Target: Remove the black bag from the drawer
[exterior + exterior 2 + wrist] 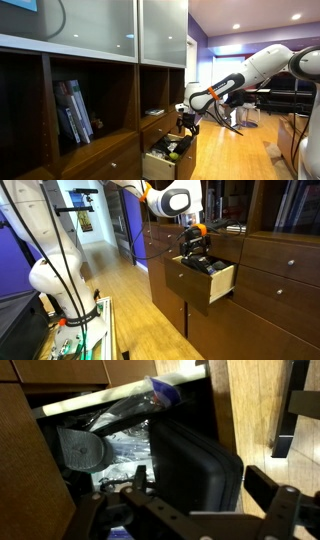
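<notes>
My open fingers are already on either side of the black case's top, at the open drawer, so there's little left to line up. My gripper should shift slightly outward next, then close on the case (195, 460).
The dark-brown drawer (157, 166) (185, 282) stands pulled out of the cabinet. My gripper (186, 124) (197, 248) hangs just over its open top. In the wrist view the black case (195, 460) stands on edge inside the drawer, a hard-shell all-black one. My gripper (200, 485) is open and is still above the case. One finger (140, 478) is above the case's left side and the other finger (268, 485) above its right, both still higher than the drawer. Nothing is gripped.
Beside the case the drawer holds a round dark disc (82, 450), crinkled clear plastic (125, 445) and a blue-white item (165, 392). A yellow-green ball (172, 155) lies in it too. Shelves with books (72, 112) stand alongside, and wood floor (255, 410) lies beyond the drawer.
</notes>
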